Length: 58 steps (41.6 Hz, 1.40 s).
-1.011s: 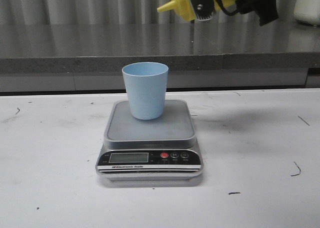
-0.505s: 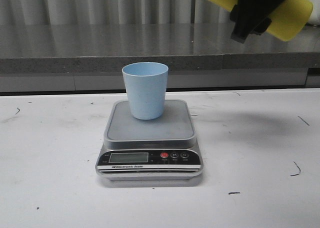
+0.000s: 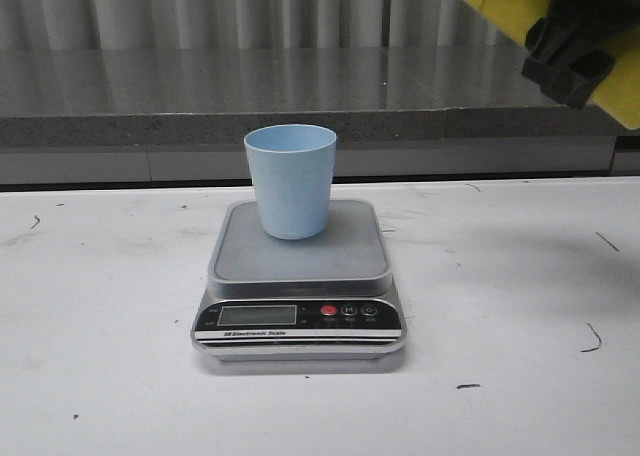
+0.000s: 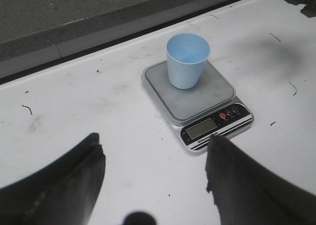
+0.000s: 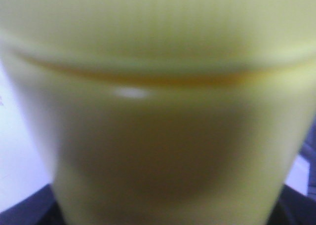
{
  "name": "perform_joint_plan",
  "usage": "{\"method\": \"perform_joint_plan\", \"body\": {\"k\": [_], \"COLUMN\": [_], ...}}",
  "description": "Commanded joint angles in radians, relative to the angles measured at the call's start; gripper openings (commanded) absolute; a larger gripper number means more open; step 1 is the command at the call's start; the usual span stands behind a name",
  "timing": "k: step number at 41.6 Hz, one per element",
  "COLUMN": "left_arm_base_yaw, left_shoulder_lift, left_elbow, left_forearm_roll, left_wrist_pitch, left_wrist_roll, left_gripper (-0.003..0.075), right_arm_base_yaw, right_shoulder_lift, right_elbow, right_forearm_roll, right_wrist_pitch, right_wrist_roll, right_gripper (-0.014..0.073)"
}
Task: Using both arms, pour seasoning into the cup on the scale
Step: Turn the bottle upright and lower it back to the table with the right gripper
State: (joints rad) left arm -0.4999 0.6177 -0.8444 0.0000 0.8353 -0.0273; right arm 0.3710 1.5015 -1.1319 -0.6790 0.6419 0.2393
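Note:
I should keep my right gripper closed on the yellow seasoning bottle and lower it about 12 cm first, then let go. The bottle is high above the white table and would drop if I opened my right gripper now.
The pale blue cup (image 3: 290, 181) stands upright on the steel platform of the silver-grey scale (image 3: 298, 276) at the table's middle. My right gripper (image 3: 570, 51) is shut on the yellow seasoning bottle (image 3: 505, 1), held high at the upper right, well away from the cup; its nozzle is out of view. The bottle (image 5: 158, 111) fills the right wrist view, blurred. My left gripper (image 4: 154, 141) is open and empty above the table, with the cup (image 4: 186, 59) and scale (image 4: 197, 96) ahead of it. The left gripper does not show in the front view.
A grey stone ledge (image 3: 300, 86) runs along the back of the white table (image 3: 100, 276), with a corrugated wall behind it. Small dark scuff marks (image 3: 592, 341) dot the table's right side.
My right gripper has swung the bottle to the right and nearer the camera; its nozzle has left the view. The cup and scale have not moved.

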Motion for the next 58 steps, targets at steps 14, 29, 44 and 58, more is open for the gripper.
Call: {"method": "perform_joint_plan", "body": {"k": [14,29,44,58], "left_arm_base_yaw": [0.002,0.002,0.002,0.002], "left_shoulder_lift": [0.002,0.002,0.002,0.002], "left_elbow": [-0.026,-0.026,-0.026,-0.026], "left_forearm_roll": [0.0,0.0,0.0,0.0], "left_wrist_pitch": [-0.074,-0.074,-0.074,-0.074], "left_wrist_roll": [-0.01,-0.01,-0.01,-0.01], "left_gripper": [0.0439,0.0439,0.0439,0.0439], "right_arm_base_yaw": [-0.14,-0.264,-0.269,-0.269], "right_shoulder_lift": [-0.168,-0.07,0.133,0.25], "right_elbow": [0.356,0.466,0.466,0.466], "right_forearm_roll": [0.15,0.227,0.29,0.395], "right_wrist_pitch": [-0.673,-1.091,-1.354,-1.592], "right_wrist_roll": [0.042,0.038,-0.026,-0.091], "right_gripper": [0.0279,0.0279,0.0279,0.0279]}}
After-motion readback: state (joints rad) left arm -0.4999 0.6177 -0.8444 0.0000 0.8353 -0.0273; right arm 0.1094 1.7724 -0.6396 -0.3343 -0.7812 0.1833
